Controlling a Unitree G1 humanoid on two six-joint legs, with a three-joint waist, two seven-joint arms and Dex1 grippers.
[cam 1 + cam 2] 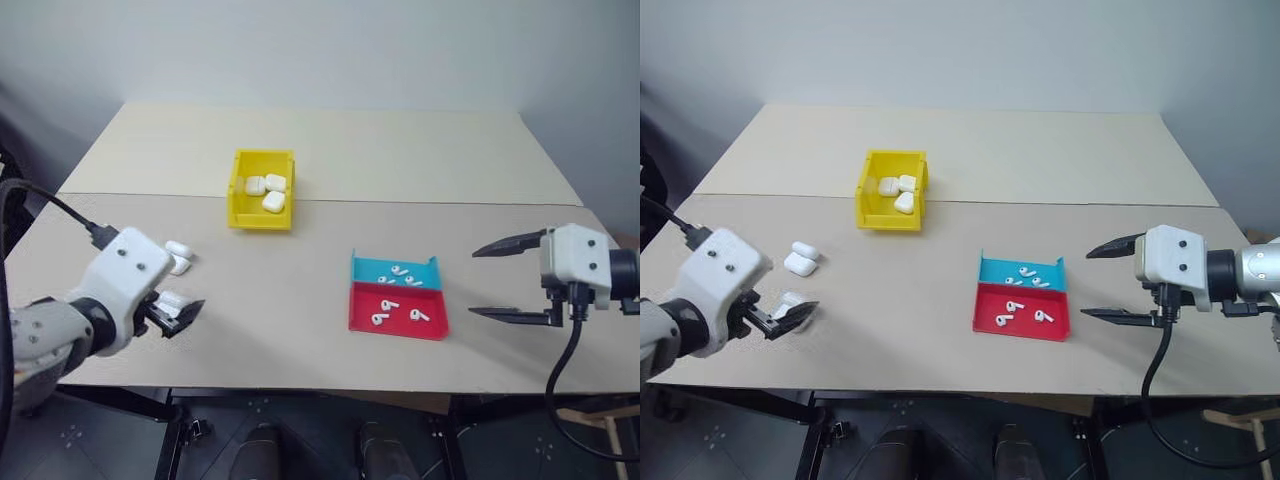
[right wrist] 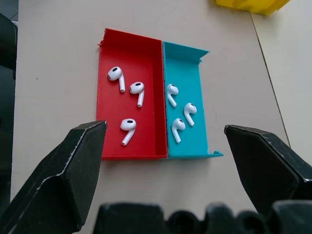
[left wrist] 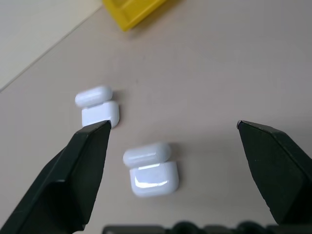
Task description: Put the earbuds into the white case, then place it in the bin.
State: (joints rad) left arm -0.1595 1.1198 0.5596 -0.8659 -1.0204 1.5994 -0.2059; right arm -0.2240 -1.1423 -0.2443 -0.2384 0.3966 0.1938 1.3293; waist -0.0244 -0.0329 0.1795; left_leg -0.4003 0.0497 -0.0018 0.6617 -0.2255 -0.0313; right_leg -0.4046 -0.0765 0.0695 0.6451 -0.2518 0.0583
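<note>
The lid [image 3: 147, 154] is flipped open, so the robot's left gripper should next grab the near white case by the narrow, rounded ends of its body [image 3: 155, 179].
Two white cases lie with lids open on the table's left side: one [image 3: 151, 168] sits just in front of my open left gripper [image 3: 171, 126], between its fingers' lines but untouched, the other [image 3: 100, 108] lies a little farther off. The earbuds rest in two shallow trays, three in the red tray [image 2: 109, 146] and three in the blue tray [image 2: 183, 63]. My right gripper [image 1: 473, 282] hovers open to the right of the trays, pointing at them. The yellow bin [image 1: 260, 217] stands at mid-table and holds three closed white cases [image 1: 270, 190].
The table [image 1: 330, 140] is beige, with a seam running across behind the trays. The front edge lies close below both grippers. Open tabletop stretches between the left cases and the trays.
</note>
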